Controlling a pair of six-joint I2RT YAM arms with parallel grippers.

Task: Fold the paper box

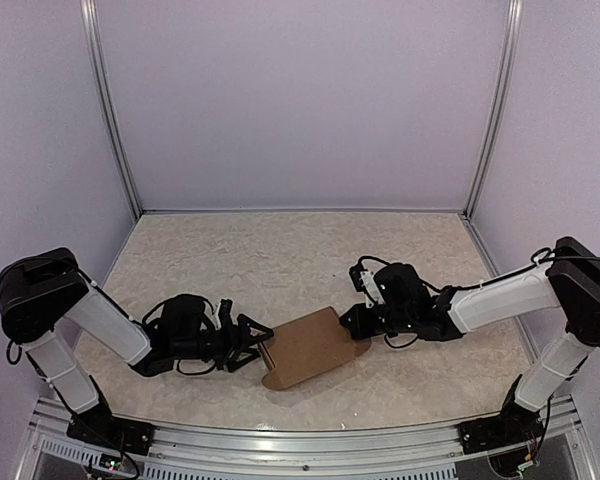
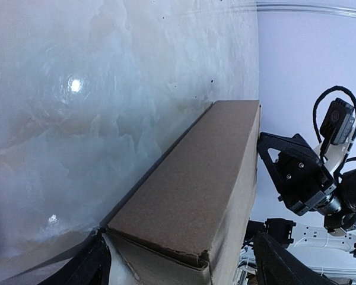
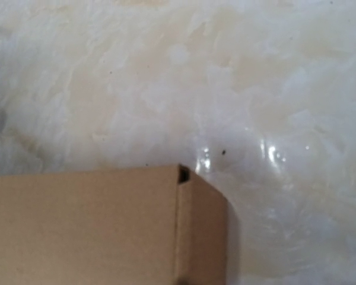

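Observation:
I need to grab the paper box across its near end (image 1: 268, 358) (image 2: 164, 252) with my left gripper. The box's far end then stays free for my right gripper to fold.
The paper box (image 1: 315, 347) is a brown cardboard carton lying on the table between both arms. My left gripper (image 1: 257, 346) is open, with its fingers (image 2: 95, 266) spread on either side of the box's near end (image 2: 184, 196). It is not closed on the box. My right gripper (image 1: 353, 322) sits against the box's far end and also shows in the left wrist view (image 2: 266, 142). The right wrist view shows the box's corner and its folded end flap (image 3: 202, 231). No spread fingers show there, only a dark tip at the bottom edge.
The marbled tabletop (image 1: 280, 260) extends behind the box to the white back wall. Metal frame posts (image 1: 115, 150) stand at the back corners, and a rail (image 1: 310, 440) runs along the near edge.

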